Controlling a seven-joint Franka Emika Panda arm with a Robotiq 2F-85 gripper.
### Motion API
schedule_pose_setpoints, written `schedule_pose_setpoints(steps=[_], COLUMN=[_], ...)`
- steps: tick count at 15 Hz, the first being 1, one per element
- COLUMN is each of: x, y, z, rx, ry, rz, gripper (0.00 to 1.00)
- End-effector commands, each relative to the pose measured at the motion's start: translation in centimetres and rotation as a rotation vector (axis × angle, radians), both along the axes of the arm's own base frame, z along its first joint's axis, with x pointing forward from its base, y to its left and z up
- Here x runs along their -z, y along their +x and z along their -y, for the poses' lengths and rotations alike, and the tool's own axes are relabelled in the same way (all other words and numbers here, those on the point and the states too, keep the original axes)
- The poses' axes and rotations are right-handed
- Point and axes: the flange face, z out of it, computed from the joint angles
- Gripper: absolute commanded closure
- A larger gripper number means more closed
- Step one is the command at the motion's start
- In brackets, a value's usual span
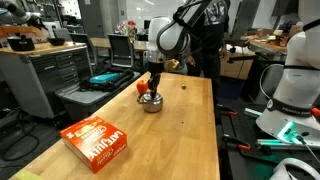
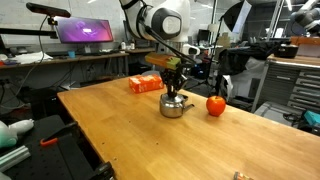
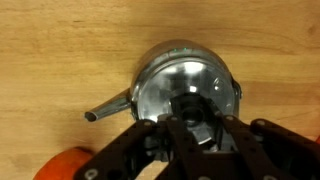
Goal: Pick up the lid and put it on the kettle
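The lid's edge sits evenly along the kettle's rim point(image 1: 144, 98) below my fingers; my gripper will open, and the lid would stay seated.
The kettle point(image 3: 180, 75) is a small shiny silver pot on the wooden table, its spout pointing left in the wrist view. It also shows in both exterior views point(image 1: 151, 103) point(image 2: 176, 106). The lid point(image 3: 165, 95), a silvery disc with a dark knob, sits over the kettle's opening. My gripper point(image 3: 192, 118) comes straight down on it, its fingers closed round the knob. It shows right above the kettle in both exterior views point(image 1: 153, 82) point(image 2: 175, 82). I cannot tell whether the lid rests fully on the rim.
A flat orange-red box point(image 1: 97, 141) point(image 2: 145, 84) lies on the table apart from the kettle. A small round red-orange object point(image 2: 216, 105) point(image 1: 141, 87) point(image 3: 60, 165) sits close beside the kettle. Benches, monitors and another robot surround the table point(image 1: 190, 130).
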Motion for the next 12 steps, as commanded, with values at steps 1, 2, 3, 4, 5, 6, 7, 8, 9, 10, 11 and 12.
schedule_pose_setpoints(steps=[1,2,3,4,5,6,7,8,9,10,11,12], x=[0.4,0.3,0.3,0.0,-0.2,-0.5,-0.8,-1.4,-1.9,-2.4,-3.0,-3.5], y=[0.0,-0.1,-0.1,-0.3,-0.5,-0.8,-1.1,-1.6,-2.0,-2.6,-3.3,-4.2], z=[0.1,0.1,0.1,0.1,0.2,0.3,0.4,0.5,0.6,0.8,1.0,1.3], rx=[0.003,0.003,0.002,-0.001,-0.001,-0.004,-0.004,-0.007,-0.011,-0.014,-0.02,-0.028], ry=[-0.006,-0.005,-0.003,-0.003,-0.002,-0.003,-0.001,0.003,0.006,0.005,0.003,0.001], rz=[-0.014,-0.015,-0.017,-0.017,-0.018,-0.017,-0.015,-0.012,-0.008,-0.005,-0.004,0.001], gripper=[0.63,0.46,0.39,0.32,0.23,0.17,0.1,0.02,0.0,0.0,0.0,0.0])
